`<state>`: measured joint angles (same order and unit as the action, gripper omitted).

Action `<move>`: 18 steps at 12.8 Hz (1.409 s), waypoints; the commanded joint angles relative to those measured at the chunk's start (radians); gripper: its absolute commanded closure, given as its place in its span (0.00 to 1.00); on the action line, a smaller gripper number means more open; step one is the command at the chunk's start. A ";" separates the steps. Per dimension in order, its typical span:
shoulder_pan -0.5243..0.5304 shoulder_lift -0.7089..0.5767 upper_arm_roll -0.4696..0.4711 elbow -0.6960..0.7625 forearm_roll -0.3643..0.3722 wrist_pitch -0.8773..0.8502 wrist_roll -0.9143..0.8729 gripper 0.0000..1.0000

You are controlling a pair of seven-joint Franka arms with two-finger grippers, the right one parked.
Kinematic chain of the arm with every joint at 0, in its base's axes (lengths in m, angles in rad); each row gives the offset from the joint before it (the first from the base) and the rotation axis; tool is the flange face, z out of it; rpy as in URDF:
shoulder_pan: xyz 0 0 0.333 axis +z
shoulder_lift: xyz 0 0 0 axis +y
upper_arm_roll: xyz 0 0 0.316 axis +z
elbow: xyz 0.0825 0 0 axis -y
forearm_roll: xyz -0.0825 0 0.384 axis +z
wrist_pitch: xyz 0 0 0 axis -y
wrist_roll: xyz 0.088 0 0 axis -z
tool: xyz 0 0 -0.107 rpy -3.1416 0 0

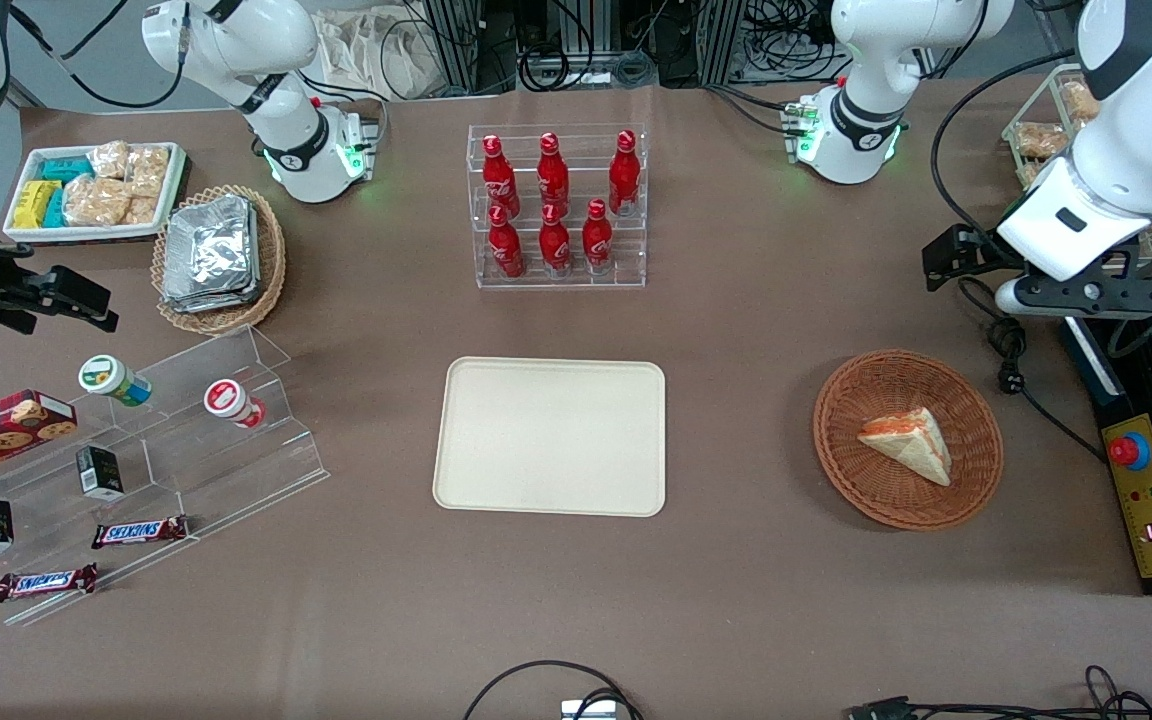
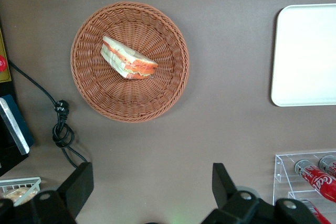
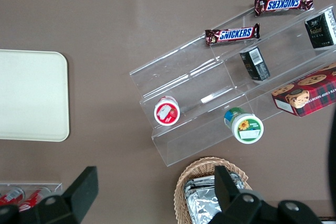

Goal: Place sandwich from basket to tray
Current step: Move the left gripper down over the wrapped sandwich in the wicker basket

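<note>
I should next grab the sandwich by its two flat bread sides, because the sandwich's edges slope.
The sandwich, a pale wedge with orange-red filling at its edge, lies in the round reddish-brown basket toward the working arm's end of the table. The wrist view looks down on the sandwich lying across the basket. My gripper is open, its fingers wide apart with nothing between them. It hangs high above bare table, farther from the front camera than the basket. The cream tray lies bare at the table's middle, and one end of the tray shows in the wrist view.
A clear rack of red bottles stands farther from the front camera than the tray. A black cable with plug lies beside the basket, next to a control box with a red button. Acrylic snack steps and a foil-packet basket sit toward the parked arm's end.
</note>
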<state>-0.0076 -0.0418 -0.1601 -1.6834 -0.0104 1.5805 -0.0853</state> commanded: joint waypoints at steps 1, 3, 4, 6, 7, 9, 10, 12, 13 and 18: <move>-0.012 0.013 0.011 0.028 -0.008 0.000 -0.005 0.00; -0.012 0.016 0.011 0.031 -0.010 0.001 -0.014 0.00; -0.012 0.020 0.011 0.031 -0.011 0.004 -0.022 0.00; -0.012 0.031 0.013 0.021 -0.011 0.016 -0.135 0.00; -0.014 0.039 0.013 0.021 -0.010 0.036 -0.195 0.00; -0.014 0.065 0.014 0.021 -0.002 0.046 -0.295 0.00; -0.014 0.085 0.037 0.022 0.000 0.047 -0.335 0.00; -0.020 0.111 0.065 -0.011 0.029 0.113 -0.415 0.00; -0.020 0.109 0.065 -0.054 0.055 0.151 -0.427 0.00; -0.020 0.212 0.102 -0.150 0.058 0.354 -0.799 0.00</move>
<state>-0.0104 0.1209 -0.0718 -1.8268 0.0292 1.8803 -0.7792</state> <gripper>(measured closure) 0.000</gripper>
